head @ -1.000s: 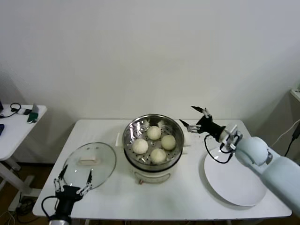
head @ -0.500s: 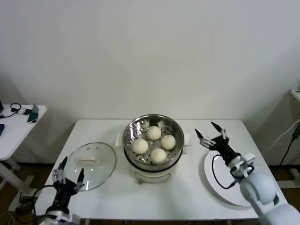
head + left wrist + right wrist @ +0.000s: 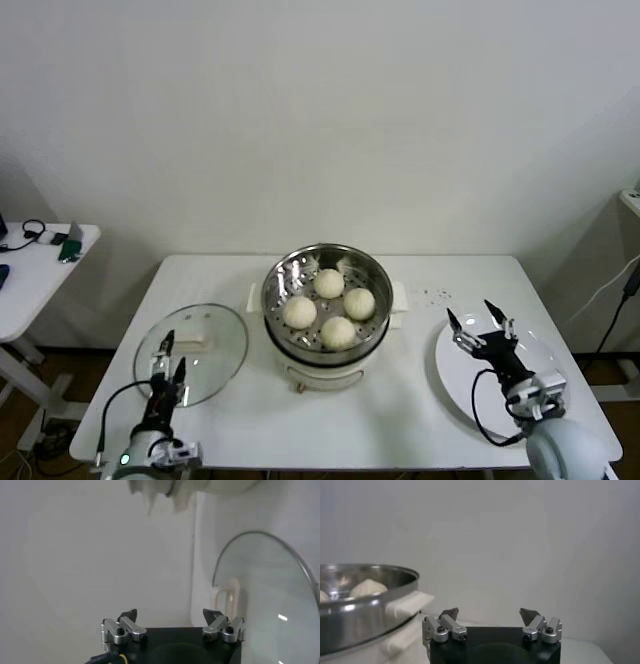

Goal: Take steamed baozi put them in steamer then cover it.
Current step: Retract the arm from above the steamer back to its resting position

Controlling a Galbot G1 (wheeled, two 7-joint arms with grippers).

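The glass cover (image 3: 200, 345) lies flat and spreads far wider than my left gripper's fingers, so my left gripper next needs to grab it by its narrow bar handle (image 3: 193, 343).
The steel steamer (image 3: 327, 300) stands on its white pot base mid-table, with several cream baozi (image 3: 338, 331) in it. The glass cover (image 3: 200, 345) lies flat on the table to its left, bar handle up. My left gripper (image 3: 171, 357) hovers at the cover's near edge, open and empty. The left wrist view shows this gripper (image 3: 170, 614) beside the cover (image 3: 270, 595). Over the white plate (image 3: 455, 375), right of the steamer, my right gripper (image 3: 478, 320) is open and empty. In the right wrist view, the right gripper (image 3: 490, 612) faces the wall, with the steamer (image 3: 365, 605) to the left, where two baozi (image 3: 367, 587) show.
A small white side table (image 3: 40, 260) with cables stands off to the left, apart from the work table. A few dark specks (image 3: 435, 293) lie on the tabletop right of the steamer. The white wall rises close behind the table.
My right gripper has drawn back from beside the steamer's rim to above the plate. My left gripper has turned and moved down to the cover's near edge. Baozi and cover have not moved.
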